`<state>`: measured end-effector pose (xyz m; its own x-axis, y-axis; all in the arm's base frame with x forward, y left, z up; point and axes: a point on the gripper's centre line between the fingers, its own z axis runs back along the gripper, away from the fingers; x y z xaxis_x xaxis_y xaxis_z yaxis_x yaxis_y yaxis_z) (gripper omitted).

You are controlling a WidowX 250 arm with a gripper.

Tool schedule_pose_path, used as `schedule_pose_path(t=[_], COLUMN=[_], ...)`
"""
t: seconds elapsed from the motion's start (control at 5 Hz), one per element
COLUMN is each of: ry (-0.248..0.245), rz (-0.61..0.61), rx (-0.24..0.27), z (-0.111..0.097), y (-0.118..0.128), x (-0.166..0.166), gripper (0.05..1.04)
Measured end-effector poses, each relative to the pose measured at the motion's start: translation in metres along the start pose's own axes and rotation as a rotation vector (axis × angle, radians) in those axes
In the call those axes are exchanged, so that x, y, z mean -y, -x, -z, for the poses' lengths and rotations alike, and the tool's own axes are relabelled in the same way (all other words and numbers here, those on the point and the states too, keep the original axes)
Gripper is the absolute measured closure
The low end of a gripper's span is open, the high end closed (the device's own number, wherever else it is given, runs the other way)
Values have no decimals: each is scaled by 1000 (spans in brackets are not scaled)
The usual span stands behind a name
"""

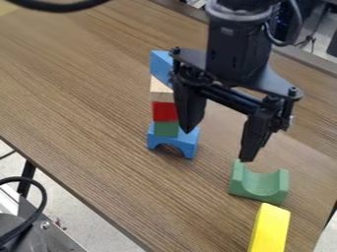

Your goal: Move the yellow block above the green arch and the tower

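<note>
My gripper grabs one end of the block next, to move the yellow block (270,228) above the green arch and the tower.
My gripper (217,142) hangs over the table, open, with nothing between its two black fingers. One finger overlaps the view of the tower; the other ends just above the green arch in the view. The green arch (259,185) lies with its hollow facing up, right of the tower. The yellow block (270,228) is at the bottom right, close to the arch's near side. The tower has a blue arch (172,141) at its base, then a green block (166,129), a red block (164,111), a wooden block (160,91) and a blue triangular block (160,66) on top.
The brown wooden table (85,93) has its front edge running diagonally from the left to the bottom. A black cable (58,6) crosses the top left corner. Metal equipment with a black cable stands beyond the edge at the lower left.
</note>
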<state>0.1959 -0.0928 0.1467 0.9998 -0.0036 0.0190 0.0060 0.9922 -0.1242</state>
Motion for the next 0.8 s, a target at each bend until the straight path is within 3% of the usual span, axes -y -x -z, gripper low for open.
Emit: schedule_pose_path(t=[0.2,0.4,0.6,0.8], ry=[-6,-24,-62,-140], rz=[-1,-17,-46,-55], rx=[-17,-4,-2,-21], z=[5,17,30,39], y=[2,-10,-23,-33], x=[-1,-2,9,35], gripper=[83,83,83,83])
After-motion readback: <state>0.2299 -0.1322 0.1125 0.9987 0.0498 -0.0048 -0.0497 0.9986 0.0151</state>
